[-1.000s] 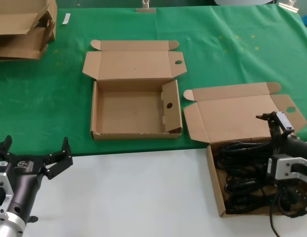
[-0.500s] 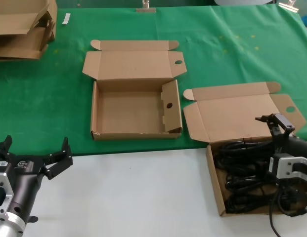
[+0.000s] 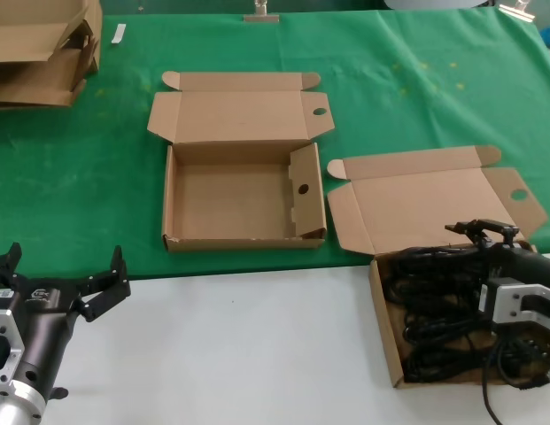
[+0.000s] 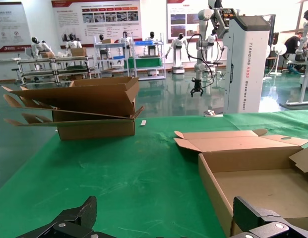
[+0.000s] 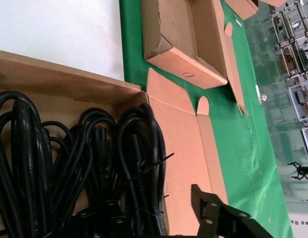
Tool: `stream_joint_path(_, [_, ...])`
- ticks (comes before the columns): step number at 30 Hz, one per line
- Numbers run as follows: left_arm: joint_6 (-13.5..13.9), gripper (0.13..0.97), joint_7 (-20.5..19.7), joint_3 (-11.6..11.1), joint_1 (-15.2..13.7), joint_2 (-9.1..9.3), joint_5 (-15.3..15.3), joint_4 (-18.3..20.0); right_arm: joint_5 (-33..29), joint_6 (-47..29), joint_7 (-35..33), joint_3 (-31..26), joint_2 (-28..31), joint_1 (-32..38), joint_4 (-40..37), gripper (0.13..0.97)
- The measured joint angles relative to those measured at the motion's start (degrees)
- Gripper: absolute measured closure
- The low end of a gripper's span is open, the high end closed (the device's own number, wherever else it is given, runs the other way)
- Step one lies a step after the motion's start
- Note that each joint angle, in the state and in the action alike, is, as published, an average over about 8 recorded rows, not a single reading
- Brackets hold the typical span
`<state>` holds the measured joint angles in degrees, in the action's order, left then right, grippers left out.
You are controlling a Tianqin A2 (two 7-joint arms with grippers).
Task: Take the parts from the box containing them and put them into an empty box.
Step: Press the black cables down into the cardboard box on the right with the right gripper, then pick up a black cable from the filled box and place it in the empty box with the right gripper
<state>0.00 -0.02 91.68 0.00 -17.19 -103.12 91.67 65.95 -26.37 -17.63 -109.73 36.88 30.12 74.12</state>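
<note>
My right gripper grips the power cord by its tied middle (image 5: 144,198) next, since the long coil fans into loose loops at its end (image 5: 139,119).
Black coiled power cords (image 3: 434,301) fill the box containing them (image 3: 385,341) at the near right, its lid (image 3: 425,199) lying open behind. My right gripper (image 3: 478,237) is low over the rear of that box, closing. In the right wrist view, one finger (image 5: 209,204) hangs over the lid while the other is sunk among the cords (image 5: 94,148); the rear cord loops and the box's back wall lie between them. The empty box (image 3: 244,199), with a holed inner panel, sits open at the centre. My left gripper (image 3: 62,276) waits open at the near left.
A stack of open cardboard boxes (image 3: 40,53) lies at the far left corner of the green cloth (image 3: 416,88). The front of the table is white (image 3: 257,336). In the left wrist view the empty box's wall (image 4: 213,191) stands close beside my left gripper (image 4: 166,229).
My right gripper has dipped slightly and begun closing over the rear cords of the full box. The box lid has shifted slightly. The left arm has not moved.
</note>
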Motion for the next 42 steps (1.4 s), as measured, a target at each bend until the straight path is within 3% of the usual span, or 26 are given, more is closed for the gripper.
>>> stream_joint_path(13, [0.0, 0.132, 0.0, 0.0, 0.0, 0.00, 0.0, 0.0, -0.8, -0.5, 1.3, 0.5, -0.4, -0.8, 1.0, 0.793])
stream_joint_path(22, [0.0, 0.132, 0.0, 0.0, 0.0, 0.00, 0.0, 0.0, -1.9, -2.4, 6.5, 3.3, 0.8, -3.4, 7.6, 0.878])
stream_joint_path(28, [0.0, 0.132, 0.0, 0.0, 0.0, 0.00, 0.0, 0.0, -3.2, -4.3, 11.9, 6.0, 0.7, -5.4, 14.8, 0.879])
stream_joint_path(33, [0.0, 0.132, 0.0, 0.0, 0.0, 0.00, 0.0, 0.0, -4.6, -3.9, 13.5, 5.7, -3.3, -3.6, 17.3, 0.881])
stream_joint_path(37, [0.0, 0.132, 0.0, 0.0, 0.0, 0.00, 0.0, 0.0, -5.4, -2.2, 11.5, 3.3, -8.6, 0.4, 15.0, 0.881])
stream_joint_path(42, [0.0, 0.132, 0.0, 0.0, 0.0, 0.00, 0.0, 0.0, -4.8, 0.9, 6.8, -0.5, -15.8, 7.2, 6.4, 0.882])
